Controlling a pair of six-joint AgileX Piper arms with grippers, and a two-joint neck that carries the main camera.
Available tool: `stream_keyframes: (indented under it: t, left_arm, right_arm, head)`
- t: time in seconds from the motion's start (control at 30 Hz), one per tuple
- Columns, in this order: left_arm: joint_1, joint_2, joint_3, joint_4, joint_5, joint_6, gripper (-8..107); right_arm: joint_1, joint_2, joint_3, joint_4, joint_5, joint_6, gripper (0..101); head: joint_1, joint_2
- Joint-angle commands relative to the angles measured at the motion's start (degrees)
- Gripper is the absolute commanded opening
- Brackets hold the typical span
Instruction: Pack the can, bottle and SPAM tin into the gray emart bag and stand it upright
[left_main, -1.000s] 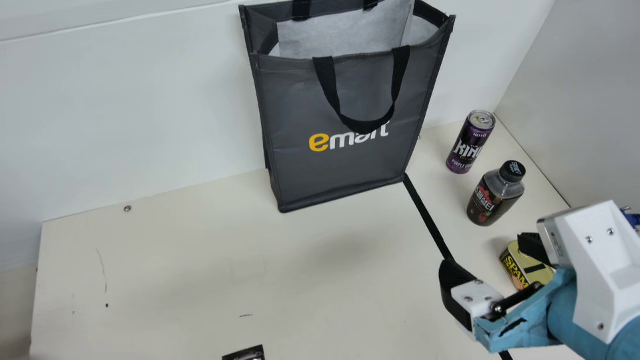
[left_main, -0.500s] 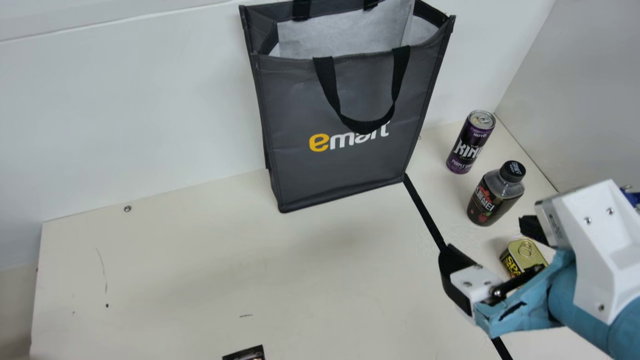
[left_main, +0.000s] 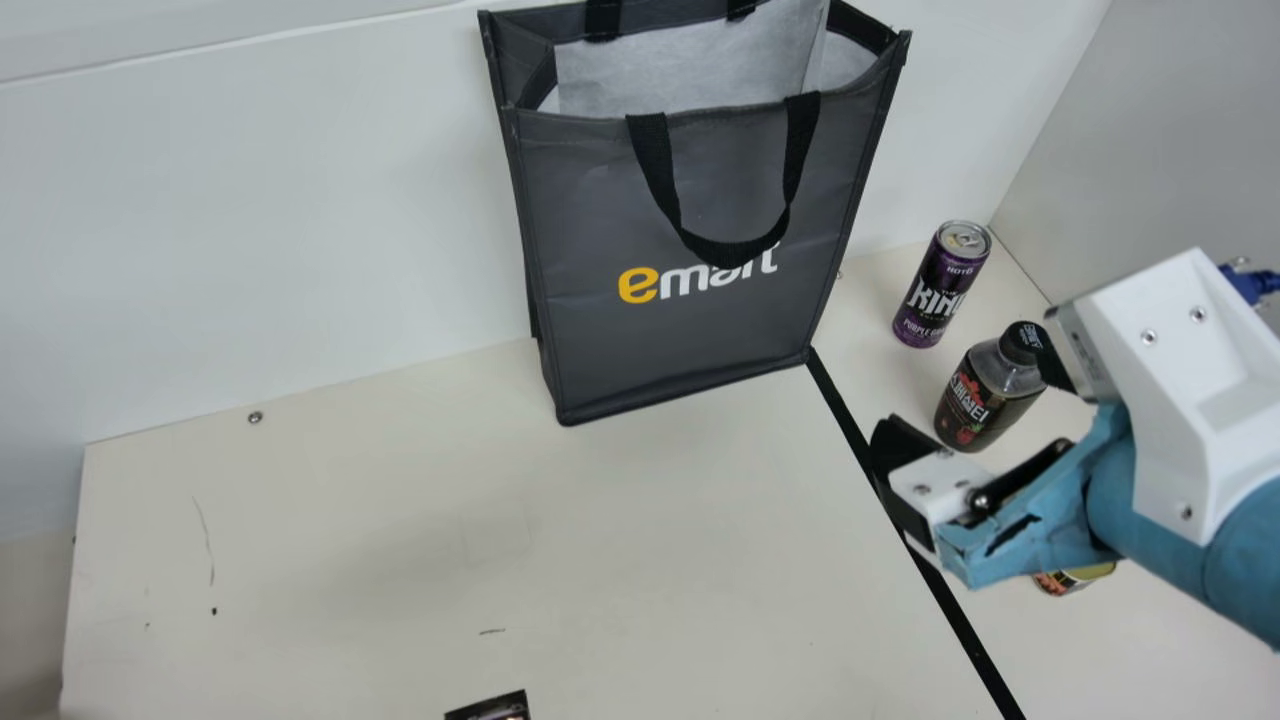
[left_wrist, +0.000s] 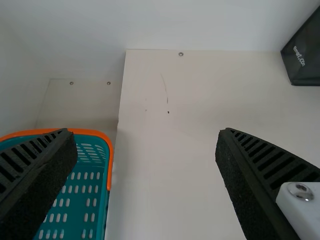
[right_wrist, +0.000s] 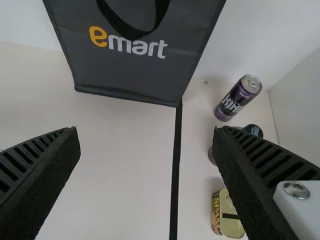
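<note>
I need to pinch the bag (left_main: 680, 190) by its thin top rim (left_main: 727, 113) with my right gripper, because the bag is far wider than my right gripper's open fingers.
In the main view my right gripper (left_main: 965, 405) is open, its fingers wide apart above the table's right part; the right wrist view shows the same gripper (right_wrist: 147, 175) empty. The gray emart bag (left_main: 680, 190) stands upright and open-topped by the back wall. Right of it stand the purple can (left_main: 940, 285) and, nearer, the dark bottle (left_main: 985, 390), whose cap one finger overlaps in this view. The SPAM tin (left_main: 1075, 578) lies mostly hidden beneath the right arm; the right wrist view shows the tin (right_wrist: 229, 212) better. In the left wrist view my left gripper (left_wrist: 145, 170) is open and empty.
A teal basket with an orange rim (left_wrist: 90, 132) is beside the table in the left wrist view. A black strip (left_main: 850, 420) runs along the table from the bag's corner. A dark printed item (left_main: 495, 706) lies at the near edge. Walls rise behind and at the right.
My right gripper has moved farther back over the table, from beside the SPAM tin toward the bottle, still open. The bag, can and bottle have stayed in place.
</note>
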Motion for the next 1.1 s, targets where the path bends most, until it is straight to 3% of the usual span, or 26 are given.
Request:
stream_keyframes:
  t: [0.0, 1.07]
  left_arm:
    - [0.0, 0.0, 0.0, 0.0, 0.0, 0.0, 90]
    - [0.0, 0.0, 0.0, 0.0, 0.0, 0.0, 90]
  right_arm:
    - [-0.12, 0.8, -1.0, 0.1, -0.04, -0.9, 95]
    - [-5.07, 17.99, -20.38, 5.48, -0.04, -23.61, 95]
  head:
    - [-1.21, -0.14]
    - [-1.21, -0.14]
